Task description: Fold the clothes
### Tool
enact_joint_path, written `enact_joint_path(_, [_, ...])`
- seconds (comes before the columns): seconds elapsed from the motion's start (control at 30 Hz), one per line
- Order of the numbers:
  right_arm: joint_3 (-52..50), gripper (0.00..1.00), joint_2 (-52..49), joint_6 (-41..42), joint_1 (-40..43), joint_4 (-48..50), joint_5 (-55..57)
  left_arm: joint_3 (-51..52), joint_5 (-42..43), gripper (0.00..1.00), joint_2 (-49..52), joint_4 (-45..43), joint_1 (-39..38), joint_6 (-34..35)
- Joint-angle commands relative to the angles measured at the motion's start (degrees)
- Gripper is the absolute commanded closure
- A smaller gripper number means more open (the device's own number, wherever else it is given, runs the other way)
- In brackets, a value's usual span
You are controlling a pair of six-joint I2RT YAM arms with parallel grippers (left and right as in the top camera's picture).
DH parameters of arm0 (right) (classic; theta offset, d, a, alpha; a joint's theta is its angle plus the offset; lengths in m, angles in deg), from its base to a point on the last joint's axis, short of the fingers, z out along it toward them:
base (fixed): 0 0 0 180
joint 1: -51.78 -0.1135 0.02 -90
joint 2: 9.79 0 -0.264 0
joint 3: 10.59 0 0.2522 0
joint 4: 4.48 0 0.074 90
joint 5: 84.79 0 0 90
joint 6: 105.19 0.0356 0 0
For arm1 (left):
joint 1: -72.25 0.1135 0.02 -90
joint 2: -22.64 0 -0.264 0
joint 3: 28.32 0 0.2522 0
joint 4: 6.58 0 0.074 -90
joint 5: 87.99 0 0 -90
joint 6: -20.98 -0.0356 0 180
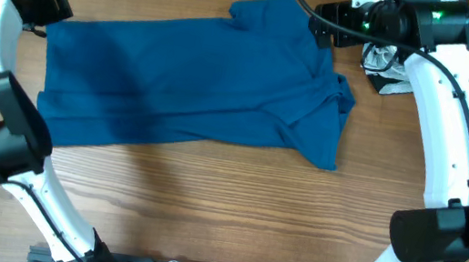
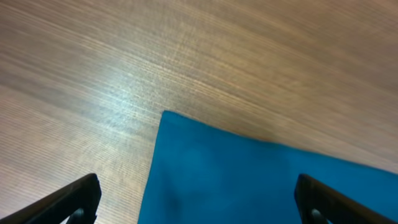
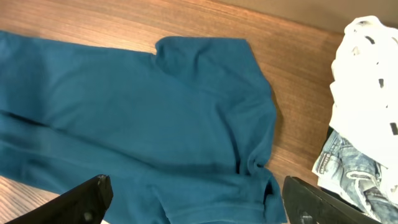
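Next, my left gripper grabs the deep-blue garment (image 1: 196,80) by its far corner (image 1: 53,26) to fold the garment's far edge over toward the garment's near side.
The deep-blue garment (image 1: 196,80) lies spread across the wooden table, wrinkled and bunched at its right end. My left gripper (image 1: 50,6) is open, above the garment's far left corner (image 2: 249,180), holding nothing. My right gripper (image 1: 323,24) is open, above the garment's far right part (image 3: 155,124), holding nothing. In both wrist views the two fingertips stand wide apart with blue fabric between them.
A pile of other clothes, white with dark marks (image 3: 367,87) and light denim (image 3: 348,168), lies at the far right (image 1: 389,68) behind the right arm. Bare wood (image 1: 232,213) shows in front of the garment.
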Motion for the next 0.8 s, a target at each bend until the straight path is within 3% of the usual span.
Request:
enact_joint_path(0.0, [0.83, 0.13, -3.15, 0.79, -0.31, 0.02, 1.03, -0.24, -0.98, 0.04, 4.46, -2.05, 0.17, -7.13])
enact_joint_path(0.13, [0.83, 0.14, -7.02, 1.05, -1.9, 0.26, 1.01, -0.24, -1.88, 0.04, 8.02, -4.98, 0.31, -7.28])
enact_joint_path(0.37, [0.81, 0.27, -10.93, 2.29, -6.54, 5.25, 1.01, -0.22, -1.81, 0.08, 11.26, -7.19, 0.15, -7.06])
enact_joint_path(0.6, [0.81, 0.43, -11.76, 2.75, -9.03, 9.42, 1.01, -0.22, -0.33, 0.26, 15.08, -7.82, 0.15, -5.53])
enact_joint_path(0.63, [0.81, 0.46, -11.76, 2.78, -9.09, 9.79, 1.01, -0.22, -0.35, 0.31, 15.43, -7.82, 0.15, -5.53])
enact_joint_path(0.7, [0.81, 0.52, -11.76, 3.02, -9.31, 10.78, 1.01, -0.24, -0.35, 0.54, 15.43, -7.87, 0.15, -5.51])
enact_joint_path(0.77, [0.81, 0.52, -11.76, 3.76, -9.62, 12.68, 1.01, -0.24, -0.35, 0.96, 14.62, -6.34, 0.15, -5.27])
